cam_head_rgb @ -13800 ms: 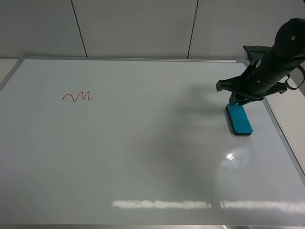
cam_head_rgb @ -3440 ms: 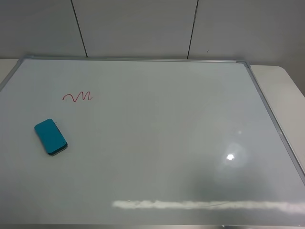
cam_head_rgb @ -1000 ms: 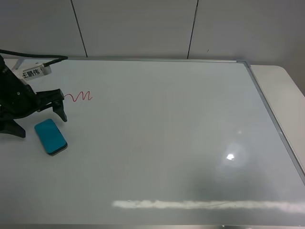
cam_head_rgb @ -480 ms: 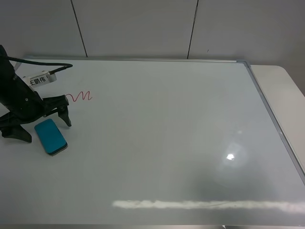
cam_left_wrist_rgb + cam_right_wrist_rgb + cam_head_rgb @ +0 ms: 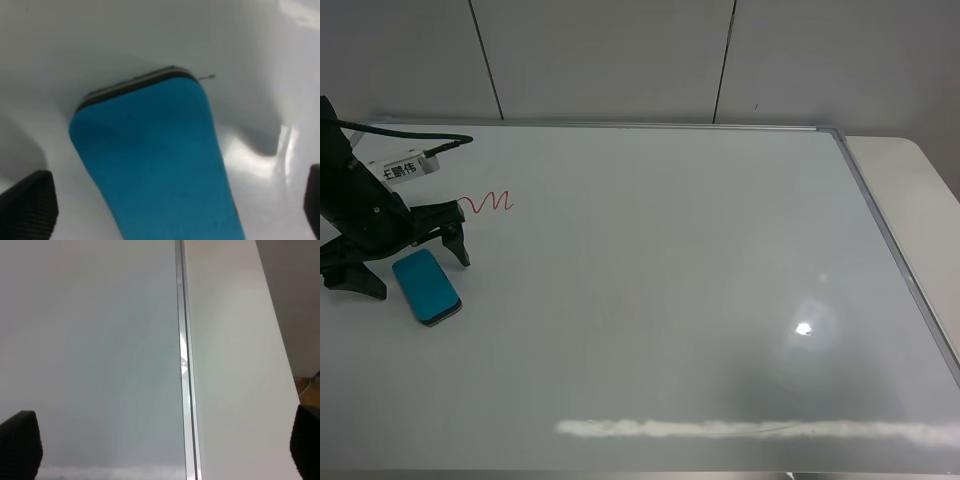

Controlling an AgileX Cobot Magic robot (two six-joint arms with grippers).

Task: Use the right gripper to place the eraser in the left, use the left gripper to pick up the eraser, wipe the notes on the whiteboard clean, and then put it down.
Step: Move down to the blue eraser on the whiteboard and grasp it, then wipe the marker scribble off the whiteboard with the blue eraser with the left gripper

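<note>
I need to wipe the notes clean, so next I will grab the eraser (image 5: 425, 286) across its long sides with my left gripper. That leaves its dark bottom free.
The teal eraser (image 5: 425, 286) lies flat on the whiteboard (image 5: 650, 280) at the left. My left gripper (image 5: 408, 266) is open, its two black fingers splayed on either side of the eraser's far end, just above it. In the left wrist view the eraser (image 5: 155, 155) fills the middle, with the fingertips (image 5: 27, 202) at the two lower corners, apart from it. The red notes (image 5: 485, 203) sit just beyond the gripper. My right gripper is out of the exterior high view; the right wrist view shows its fingertips (image 5: 17, 442) wide apart and empty over the whiteboard's frame (image 5: 184, 365).
A white table (image 5: 910, 180) surface shows beyond the board's right frame. A grey panelled wall (image 5: 620, 60) runs behind the board. The left arm's cable and white label tag (image 5: 402, 167) hang over the board's far left corner.
The eraser went from the right side to the left side of the board and the right arm withdrew. The left arm came in and moved down over the eraser; it has barely moved lately.
</note>
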